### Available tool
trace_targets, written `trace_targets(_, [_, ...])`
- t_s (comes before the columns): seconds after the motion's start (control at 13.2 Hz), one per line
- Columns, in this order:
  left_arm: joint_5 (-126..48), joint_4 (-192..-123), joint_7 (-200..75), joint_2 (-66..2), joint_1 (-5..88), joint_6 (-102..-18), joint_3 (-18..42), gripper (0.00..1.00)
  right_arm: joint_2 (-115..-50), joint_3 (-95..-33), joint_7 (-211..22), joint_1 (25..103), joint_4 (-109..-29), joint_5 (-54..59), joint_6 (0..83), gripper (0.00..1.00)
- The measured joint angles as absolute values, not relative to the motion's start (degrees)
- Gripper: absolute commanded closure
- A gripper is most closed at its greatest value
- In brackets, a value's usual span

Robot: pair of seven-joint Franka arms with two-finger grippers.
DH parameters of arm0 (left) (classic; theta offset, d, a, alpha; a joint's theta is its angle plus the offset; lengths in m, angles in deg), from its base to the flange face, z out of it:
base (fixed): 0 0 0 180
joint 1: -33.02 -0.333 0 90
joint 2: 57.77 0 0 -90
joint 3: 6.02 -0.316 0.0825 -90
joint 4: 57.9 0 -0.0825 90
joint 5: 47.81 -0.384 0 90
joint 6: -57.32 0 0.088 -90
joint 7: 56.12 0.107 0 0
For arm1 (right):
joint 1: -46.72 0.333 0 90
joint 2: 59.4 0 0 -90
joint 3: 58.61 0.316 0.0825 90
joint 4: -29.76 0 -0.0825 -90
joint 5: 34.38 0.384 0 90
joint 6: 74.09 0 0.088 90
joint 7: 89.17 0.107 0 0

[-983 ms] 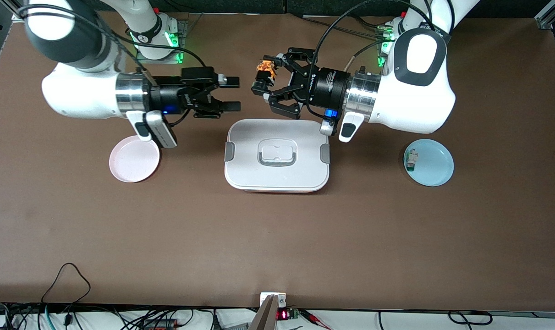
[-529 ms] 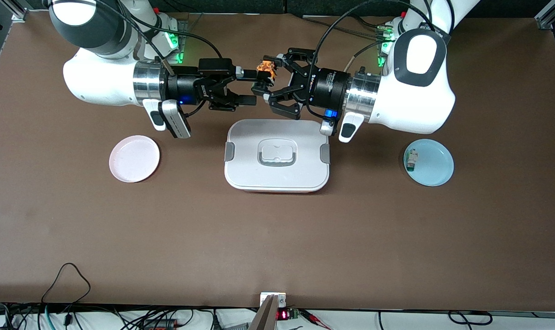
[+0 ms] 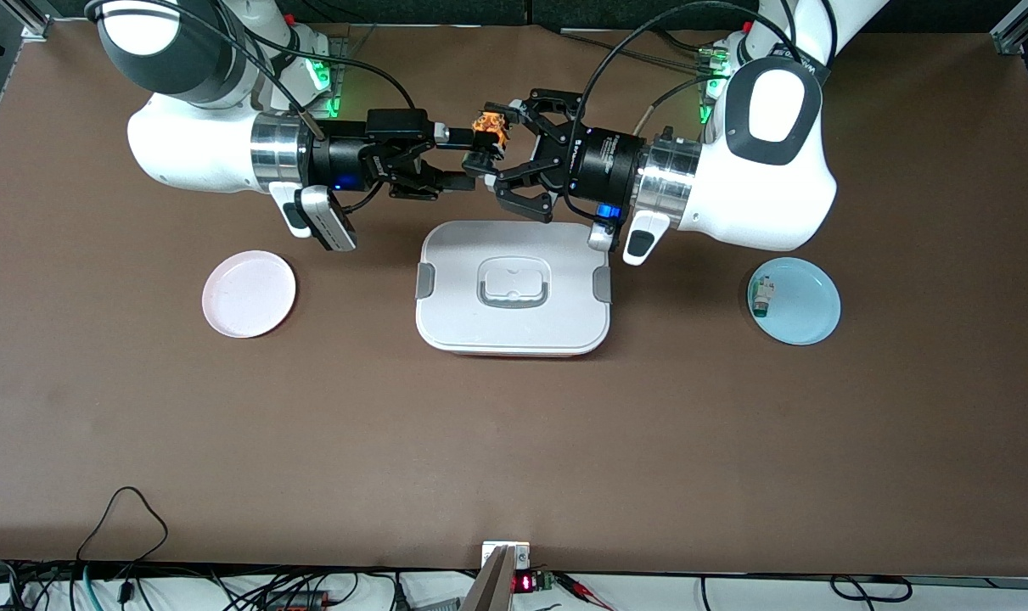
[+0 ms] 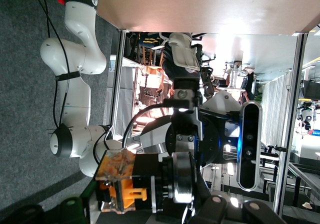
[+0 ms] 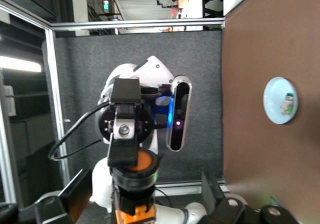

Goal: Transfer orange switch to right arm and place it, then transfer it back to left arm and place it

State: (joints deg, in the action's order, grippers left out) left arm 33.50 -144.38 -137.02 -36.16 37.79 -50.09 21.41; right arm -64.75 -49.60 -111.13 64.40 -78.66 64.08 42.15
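Note:
Next, my right gripper takes the orange switch by its black body point(image 5: 134, 198) to place the switch on the pink plate.
The orange switch point(image 3: 489, 130), black-bodied with an orange cap, hangs in the air with my left gripper point(image 3: 485, 142) shut on it. Both hang over the bare table between the box point(image 3: 463, 297) and the arms' bases. My right gripper point(image 3: 460, 158) faces it, open, its fingers point(image 3: 457, 136) reaching alongside the switch's free end. In the right wrist view the switch point(image 5: 136, 184) stands between my right gripper's wide-apart fingers point(image 5: 75, 196) without touching them. The left wrist view shows the switch point(image 4: 125, 184) close up. The white box lies lidded on the table, apart from both grippers.
A pink plate point(image 3: 249, 294) lies bare toward the right arm's end of the table. A blue plate point(image 3: 806, 310) toward the left arm's end carries a small white switch with a green tip point(image 3: 761, 299). Cables run along the table's front edge.
My right arm has swung toward the left gripper, bringing its open fingers up around the switch's end. The left gripper has stayed in place, still holding the switch.

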Motion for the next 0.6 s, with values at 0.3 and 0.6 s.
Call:
trace_targets(0.3, [33.5, -144.4, -137.0, -36.1, 37.8, -50.1, 21.4, 0.95, -64.1, -49.5, -111.2, 65.4, -79.4, 65.9, 42.5, 0.07])
trace_targets(0.6, [33.5, -144.4, -137.2, -35.8, 37.8, -50.1, 21.4, 0.95, -64.1, -49.4, -111.2, 66.9, -79.5, 68.0, 44.4, 0.15])
